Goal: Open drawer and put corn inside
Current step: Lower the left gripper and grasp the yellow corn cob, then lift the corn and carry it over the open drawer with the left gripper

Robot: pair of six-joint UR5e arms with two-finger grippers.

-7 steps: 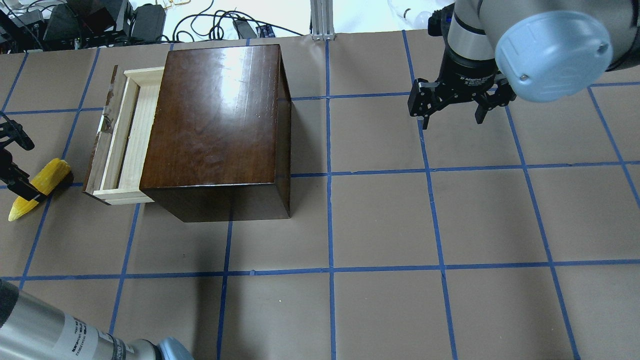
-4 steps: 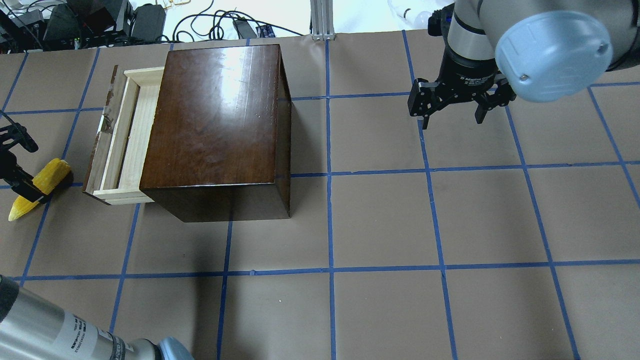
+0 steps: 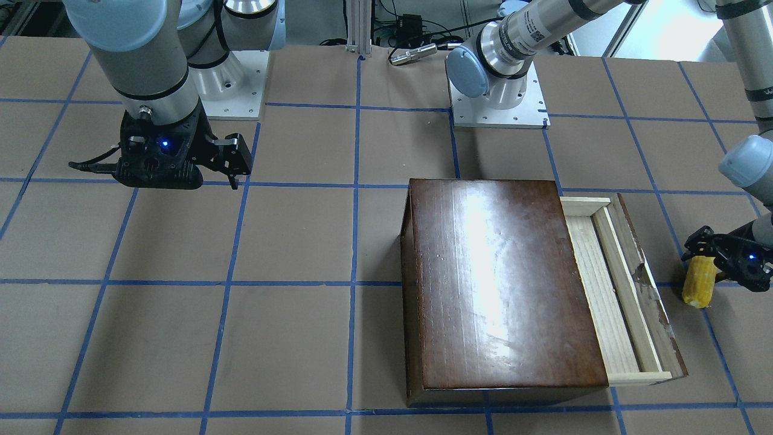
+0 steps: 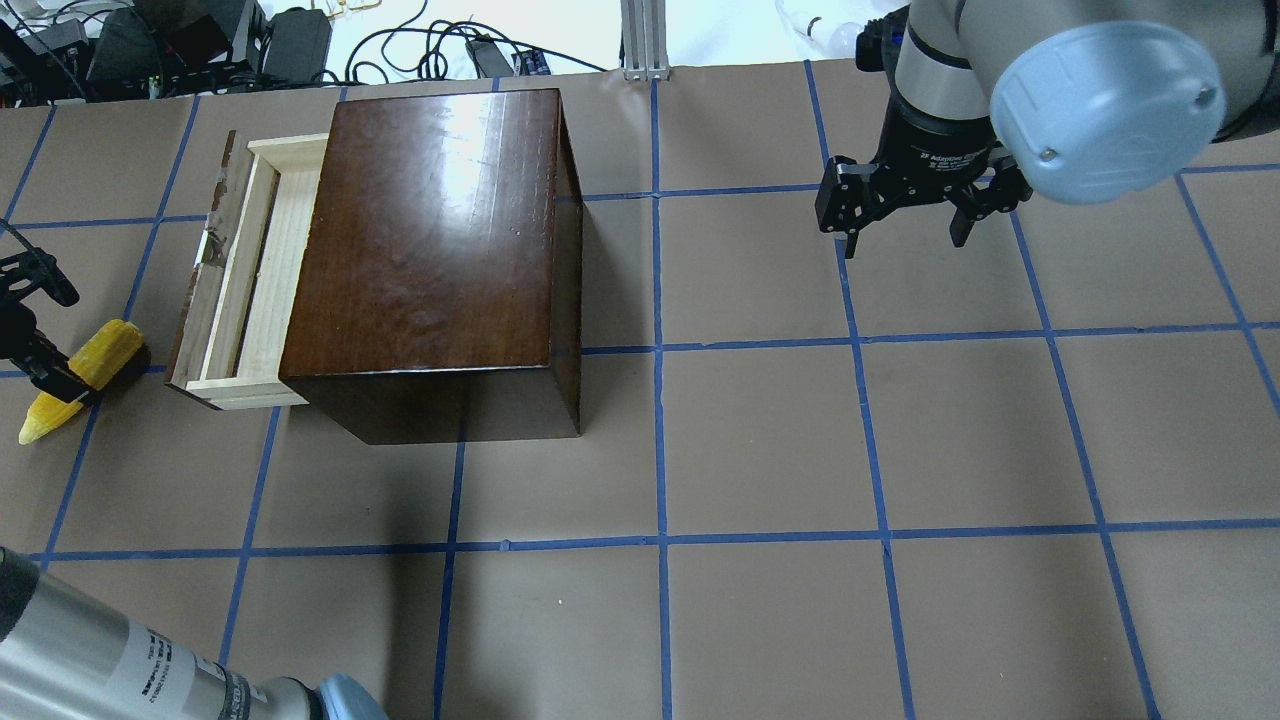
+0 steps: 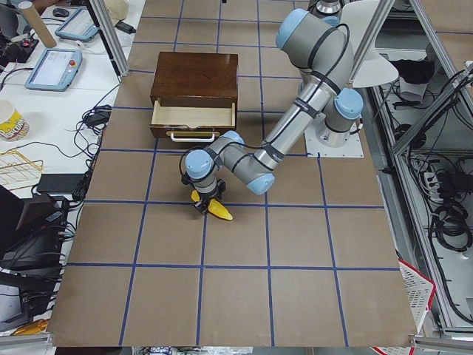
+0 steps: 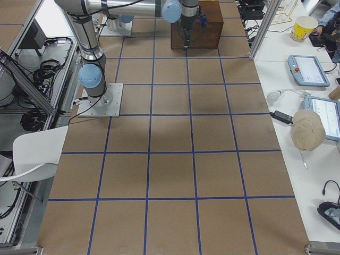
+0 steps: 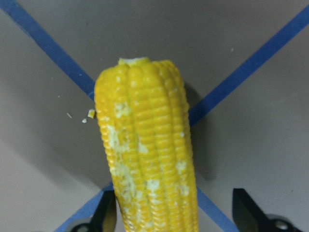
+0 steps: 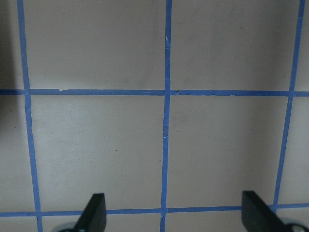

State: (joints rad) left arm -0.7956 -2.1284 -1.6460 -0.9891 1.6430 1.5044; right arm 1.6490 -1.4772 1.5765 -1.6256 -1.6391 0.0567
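Note:
The left gripper will put the corn inside the open drawer (image 3: 605, 290), so next it will grab the yellow corn around its kernel-covered body (image 3: 698, 284).
The yellow corn (image 4: 95, 355) lies on the table paper just left of the drawer (image 4: 262, 270), which is pulled partway out of the dark-brown box (image 4: 430, 230) and holds nothing that I can see. My left gripper (image 4: 55, 335) is open and straddles the corn. In the left wrist view the corn (image 7: 147, 154) sits between the fingers, against the left finger (image 7: 107, 215) and with a gap to the right one. The front view shows the corn (image 3: 699, 284) beside the drawer's front panel (image 3: 649, 284). My right gripper (image 4: 905, 240) is open and empty, far right of the box.
The box stands at the table's back left. Cables and electronics (image 4: 200, 40) lie beyond the far edge. A metal post (image 4: 645, 40) stands at the back middle. Blue tape lines grid the brown table paper (image 4: 760, 440).
My left gripper has shifted slightly around the corn. The corn has barely moved. The drawer, box and right arm have not moved.

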